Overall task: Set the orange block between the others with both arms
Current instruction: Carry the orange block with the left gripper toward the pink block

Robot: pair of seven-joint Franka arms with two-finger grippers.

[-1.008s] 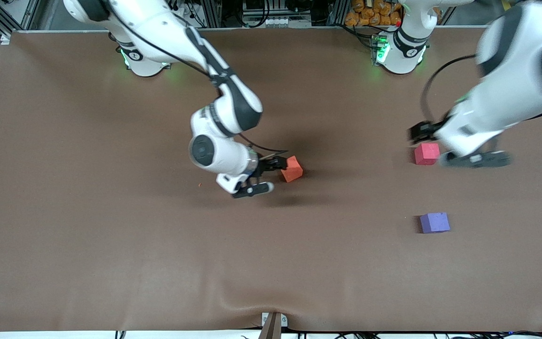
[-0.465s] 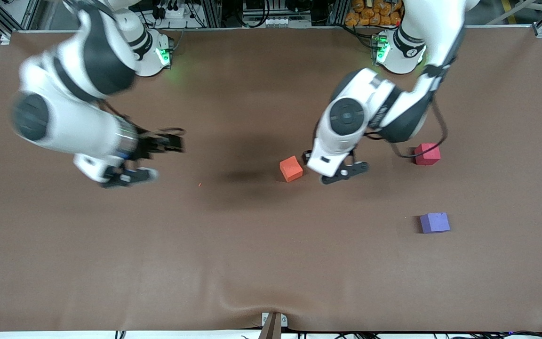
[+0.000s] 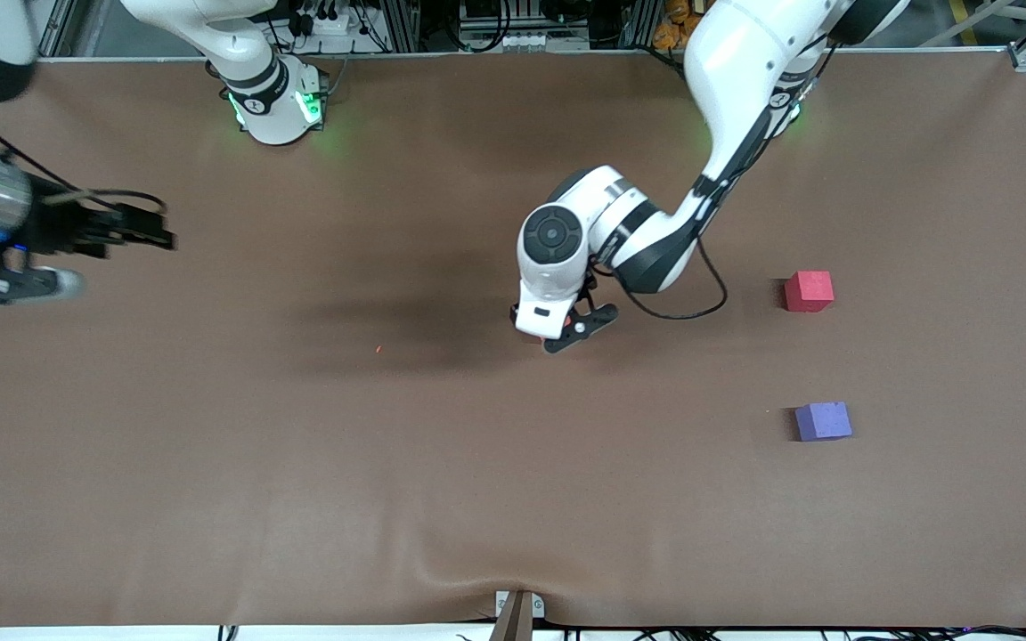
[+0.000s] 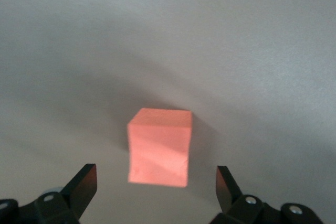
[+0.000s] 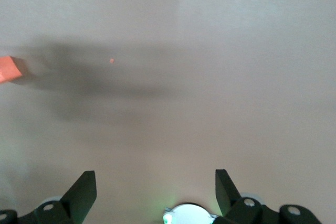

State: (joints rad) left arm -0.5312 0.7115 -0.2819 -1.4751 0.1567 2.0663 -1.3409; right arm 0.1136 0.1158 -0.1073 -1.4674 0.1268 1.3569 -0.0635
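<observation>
My left gripper's fingers are hovering too high over the orange block and would miss the block if they closed now. My left gripper should move down about 5 cm before it closes on the block.
The orange block lies on the brown table near its middle, and it also shows in the right wrist view. From the front, my left hand hides almost all of it. My left gripper hangs open over it, one finger on each side with a gap to the block. The pinkish-red cube and the purple-blue cube sit toward the left arm's end, the purple one nearer the camera. My right gripper is open and holds nothing, at the right arm's end.
A tiny orange crumb lies on the brown table mat, between the block and the right gripper. The right arm's green-lit base stands at the table's back edge. The mat's front edge has a small wrinkle.
My right arm has swung away from the orange block to its own end of the table. My left arm has swept from the pinkish-red cube to the orange block. The cubes have not moved.
</observation>
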